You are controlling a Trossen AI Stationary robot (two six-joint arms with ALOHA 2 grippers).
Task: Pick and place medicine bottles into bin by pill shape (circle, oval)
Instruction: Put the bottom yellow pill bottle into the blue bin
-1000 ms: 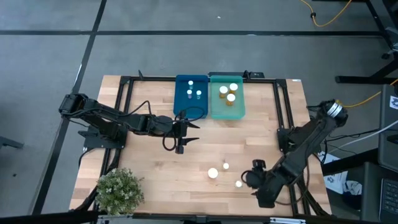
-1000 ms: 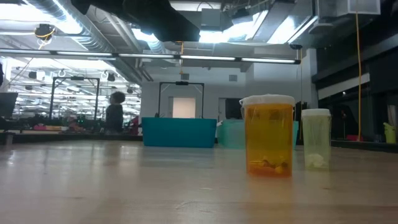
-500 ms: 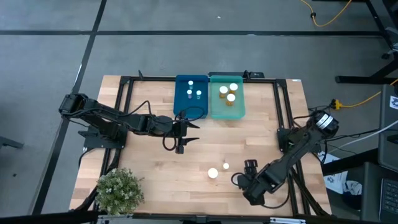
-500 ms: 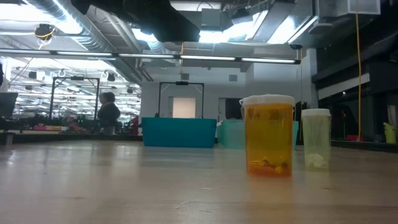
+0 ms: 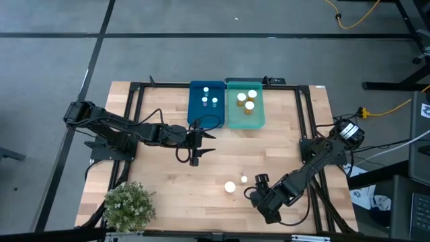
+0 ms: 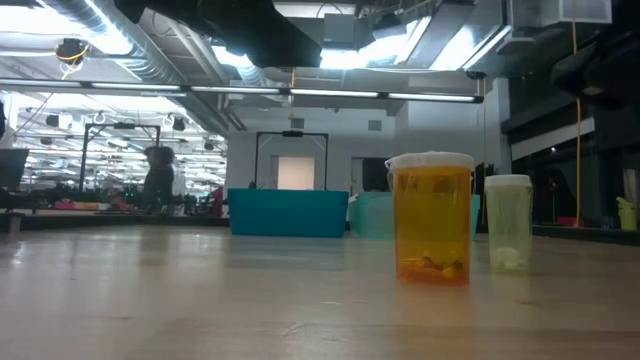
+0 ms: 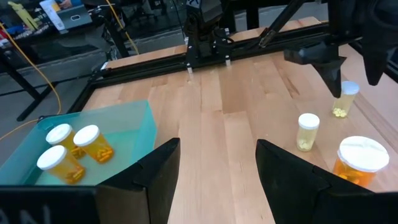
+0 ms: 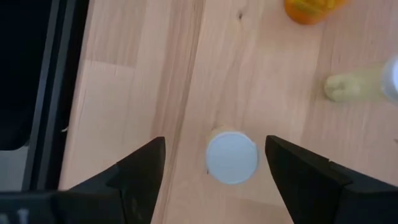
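The cap is between my right gripper's fingers, which reach down around it in the right wrist view. My right gripper should close on the round white cap [image 8: 231,157].
Three medicine bottles stand upright on the table near its front. They are a wide amber one [image 5: 230,187] [image 6: 432,218], a slim pale one [image 5: 244,180] [image 6: 508,222] and a second slim one [image 8: 231,157] [image 7: 345,99]. My right gripper [image 8: 217,171] [image 5: 259,195] hangs open over that second slim bottle, pointing steeply down. Its fingers stand on either side of the white cap without touching it, and in the high view the gripper hides the bottle. My left gripper [image 5: 201,141] [image 7: 217,177] waits open in front of the bins, with nothing between its fingers.
At the table's far middle, a dark blue bin [image 5: 195,107] holds small bottles. Beside it, a teal bin [image 5: 234,119] [image 7: 134,118] holds three amber bottles. A potted plant [image 5: 127,205] stands at the near left corner. A black frame [image 5: 306,114] rims the table.
My right gripper has come down and toward the table's left, over the slim bottle nearest the front edge, and its wrist has rolled. Its fingers have stayed open. None of the bottles has moved.
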